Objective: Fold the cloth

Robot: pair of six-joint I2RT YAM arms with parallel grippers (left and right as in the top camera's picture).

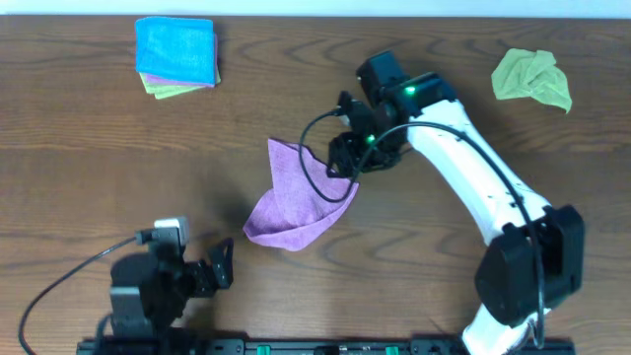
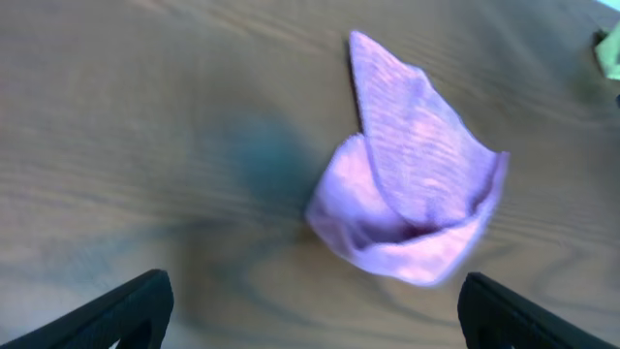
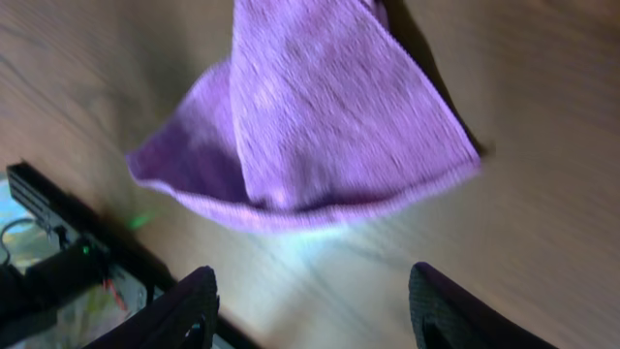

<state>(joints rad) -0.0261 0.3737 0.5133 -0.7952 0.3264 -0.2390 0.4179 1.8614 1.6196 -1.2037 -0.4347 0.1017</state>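
Observation:
The robot's left gripper needs to grab the purple cloth [image 1: 296, 202] next by its nearest bunched corner, opposite the right gripper, and then it can spread and fold the cloth.
A purple cloth [image 1: 296, 202] lies loosely folded and bunched on the wooden table, near the middle. It also shows in the left wrist view [image 2: 412, 199] and in the right wrist view [image 3: 310, 107]. My right gripper [image 1: 345, 163] is open and empty, just above the cloth's right edge; its fingers [image 3: 315, 310] are apart with bare table between them. My left gripper [image 1: 219, 264] is open and empty near the front edge, left of the cloth; its fingers [image 2: 315, 310] frame bare table.
A stack of folded cloths, blue on top [image 1: 177, 51], lies at the back left. A crumpled green cloth [image 1: 532, 79] lies at the back right. The table's front edge and a black rail run past the left arm's base.

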